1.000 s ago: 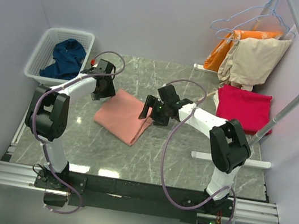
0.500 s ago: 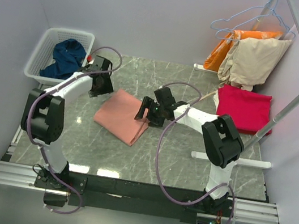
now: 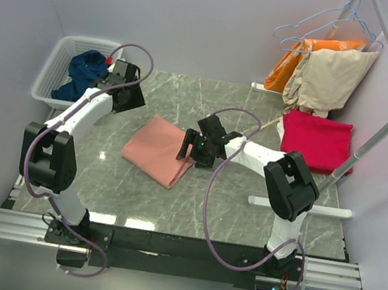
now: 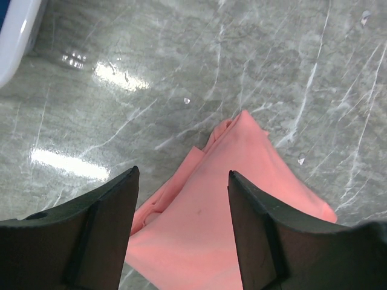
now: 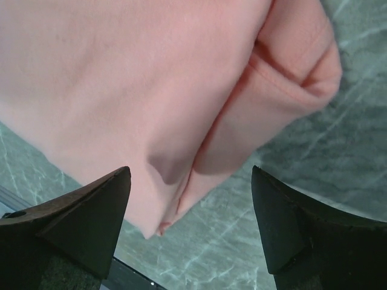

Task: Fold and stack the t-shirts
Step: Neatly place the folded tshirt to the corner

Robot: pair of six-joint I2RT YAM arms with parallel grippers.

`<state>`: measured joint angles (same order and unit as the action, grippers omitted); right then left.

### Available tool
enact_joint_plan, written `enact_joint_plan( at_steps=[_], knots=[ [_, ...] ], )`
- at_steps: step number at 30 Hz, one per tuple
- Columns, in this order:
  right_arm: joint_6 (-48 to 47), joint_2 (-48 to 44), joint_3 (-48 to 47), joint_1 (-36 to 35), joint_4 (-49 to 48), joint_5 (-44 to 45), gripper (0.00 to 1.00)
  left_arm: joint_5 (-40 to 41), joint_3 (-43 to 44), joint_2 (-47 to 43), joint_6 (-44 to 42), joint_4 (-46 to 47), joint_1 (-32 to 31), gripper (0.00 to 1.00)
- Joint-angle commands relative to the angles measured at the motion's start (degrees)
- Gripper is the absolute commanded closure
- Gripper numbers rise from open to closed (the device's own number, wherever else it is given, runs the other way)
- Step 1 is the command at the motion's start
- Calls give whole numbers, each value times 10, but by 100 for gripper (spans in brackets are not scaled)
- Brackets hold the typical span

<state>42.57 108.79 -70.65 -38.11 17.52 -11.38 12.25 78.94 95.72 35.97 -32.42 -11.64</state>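
Note:
My right gripper should next grab the folded salmon-pink t-shirt (image 3: 159, 150), layers together, by its edge facing the crimson-red t-shirt, to stack it there.
The folded salmon-pink t-shirt (image 3: 159, 150) lies on the marble table (image 3: 226, 217) in the middle. It also shows in the left wrist view (image 4: 242, 199) and in the right wrist view (image 5: 139, 78). My left gripper (image 3: 129, 98) is open and empty, up and to the left of the shirt's far corner. My right gripper (image 3: 190, 148) is open over the shirt's right edge, holding nothing. The crimson-red t-shirt (image 3: 317, 139) lies folded at the right. The navy-blue t-shirt (image 3: 84, 74) is crumpled in the white basket (image 3: 50, 76) at the far left.
An orange garment (image 3: 298, 58) and a beige garment (image 3: 332, 79) hang on hangers at the back right. A white clothes-rack pole (image 3: 382, 135) slants down the right side, with its foot (image 3: 299, 206) on the table.
My left gripper has drawn back from the pink shirt's far corner, up and to the left towards the basket. My right gripper has shifted slightly left at the shirt's right edge.

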Motion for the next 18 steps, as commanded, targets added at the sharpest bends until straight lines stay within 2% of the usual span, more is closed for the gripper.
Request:
enact_joint_plan(
  at_steps=[1,9,18],
  knots=[
    [3,-44,19,-8,21,26,14,-4,33,-18,-12,-10,6,34],
    [8,8,18,-8,-38,-17,14,-7,34,-18,-11,-11,9,34],
    [17,96,-63,-7,-72,-37,16,-14,32,-42,-10,-21,15,34]
  ],
)
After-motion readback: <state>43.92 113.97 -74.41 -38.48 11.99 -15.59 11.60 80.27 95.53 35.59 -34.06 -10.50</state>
